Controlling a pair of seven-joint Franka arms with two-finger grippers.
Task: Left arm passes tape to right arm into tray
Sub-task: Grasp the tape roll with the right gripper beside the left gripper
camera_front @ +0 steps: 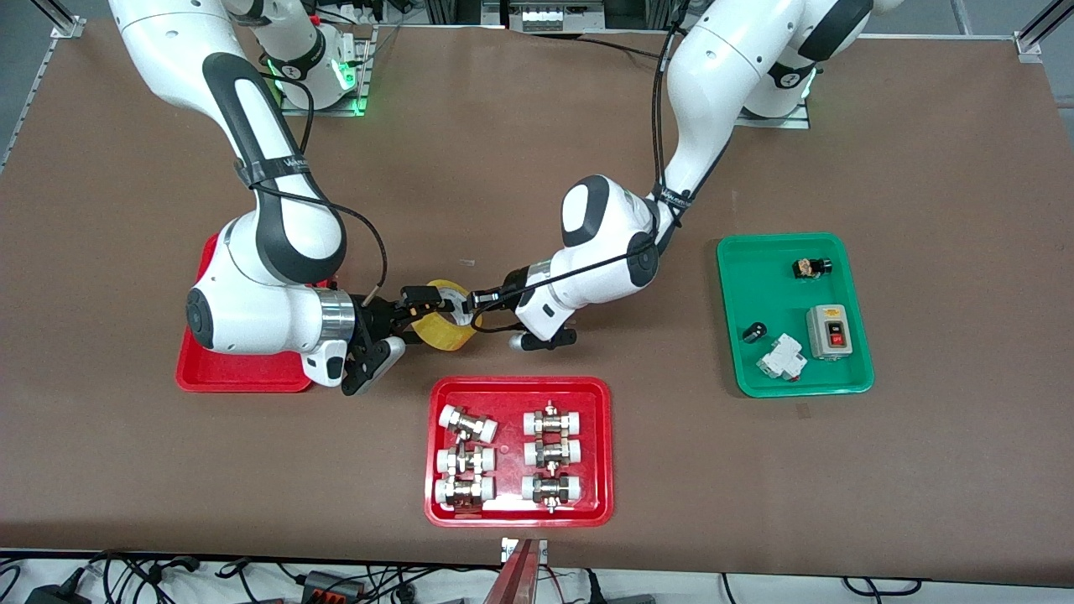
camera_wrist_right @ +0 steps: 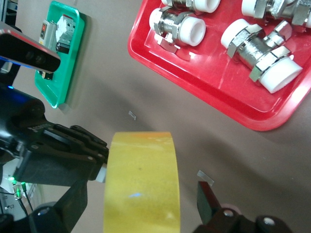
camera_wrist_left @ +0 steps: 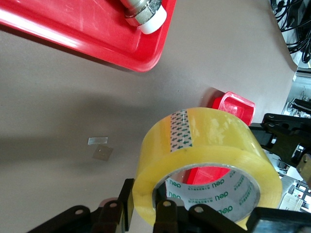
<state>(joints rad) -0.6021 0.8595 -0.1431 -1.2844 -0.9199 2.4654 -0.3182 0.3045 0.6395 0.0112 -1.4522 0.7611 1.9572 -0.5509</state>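
Observation:
The right gripper next needs to grab the flat sides of the roll, to carry the yellow tape (camera_front: 445, 335) into the plain red tray (camera_front: 197, 369).
The yellow tape (camera_front: 445, 335) is held upright in the air over the bare table, between the plain red tray (camera_front: 197, 369) and the tray of fittings. My left gripper (camera_front: 471, 307) is shut on the roll's wall, one finger inside the core and one outside (camera_wrist_left: 146, 200). My right gripper (camera_front: 417, 305) is open, its fingers straddling the roll's width with gaps on both sides (camera_wrist_right: 141, 206). The tape fills the left wrist view (camera_wrist_left: 209, 141) and the right wrist view (camera_wrist_right: 141, 174). The tray is partly hidden under the right arm; a corner shows in the left wrist view (camera_wrist_left: 233, 104).
A red tray of white-capped metal fittings (camera_front: 520, 386) lies nearer the front camera than the tape. A green tray (camera_front: 730, 335) with small electrical parts sits toward the left arm's end. Small tape scraps (camera_wrist_left: 97, 141) lie on the brown table.

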